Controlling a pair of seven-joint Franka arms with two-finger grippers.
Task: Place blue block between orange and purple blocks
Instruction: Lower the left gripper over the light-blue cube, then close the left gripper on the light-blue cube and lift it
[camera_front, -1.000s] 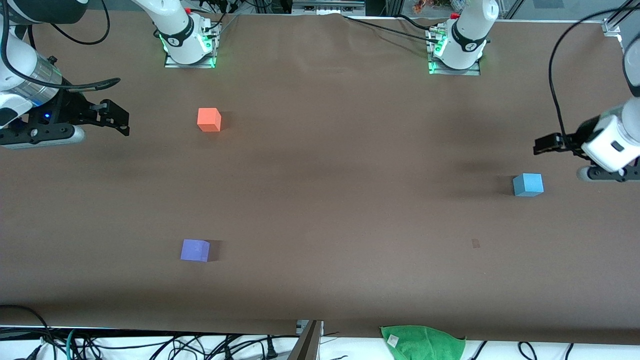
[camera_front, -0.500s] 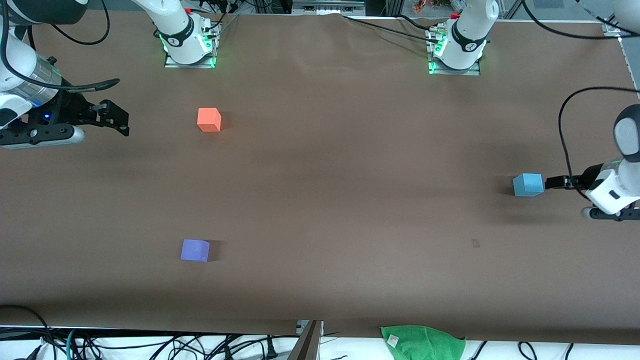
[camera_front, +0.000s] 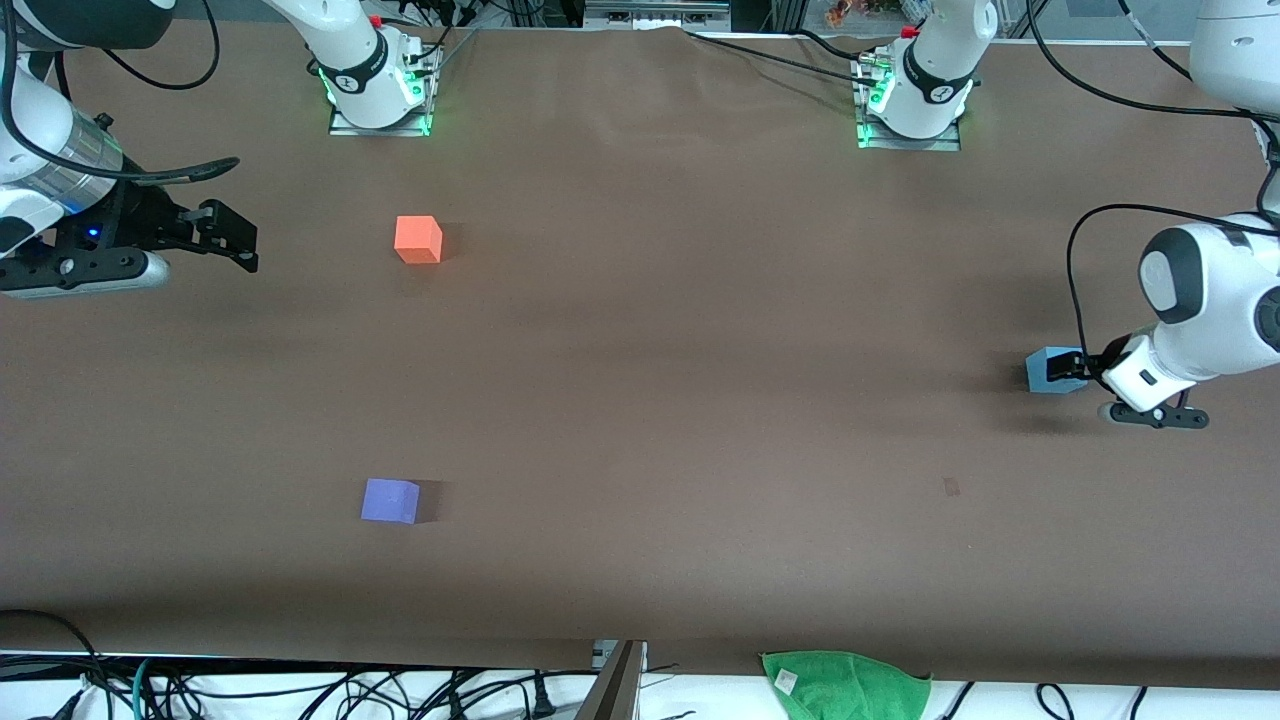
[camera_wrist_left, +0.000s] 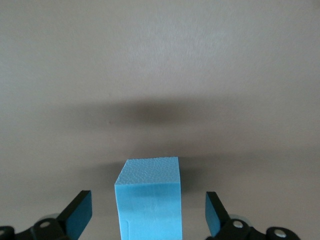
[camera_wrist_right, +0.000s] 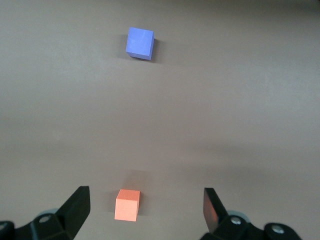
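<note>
The blue block (camera_front: 1048, 370) should go between the orange and purple blocks, so my left gripper will grab its two opposite sides next.
The blue block (camera_front: 1048, 370) sits on the brown table toward the left arm's end. My left gripper (camera_front: 1078, 370) is open and still above it. In the left wrist view the blue block (camera_wrist_left: 149, 199) stands between the two fingers (camera_wrist_left: 79, 212) with a gap on each side. The orange block (camera_front: 417, 240) sits toward the right arm's end, and the purple block (camera_front: 390, 500) lies nearer the front camera than it. My right gripper (camera_front: 232, 236) is open and empty, up in the air beside the orange block (camera_wrist_right: 127, 204). The purple block (camera_wrist_right: 139, 42) also shows in the right wrist view.
A green cloth (camera_front: 848, 684) lies at the table's front edge. Cables (camera_front: 300, 690) hang below that edge. The two arm bases (camera_front: 372, 80) stand along the edge farthest from the front camera.
My left gripper has come down and forward until its open fingers are just above the blue block. The right arm has not moved. The blocks have not moved.
</note>
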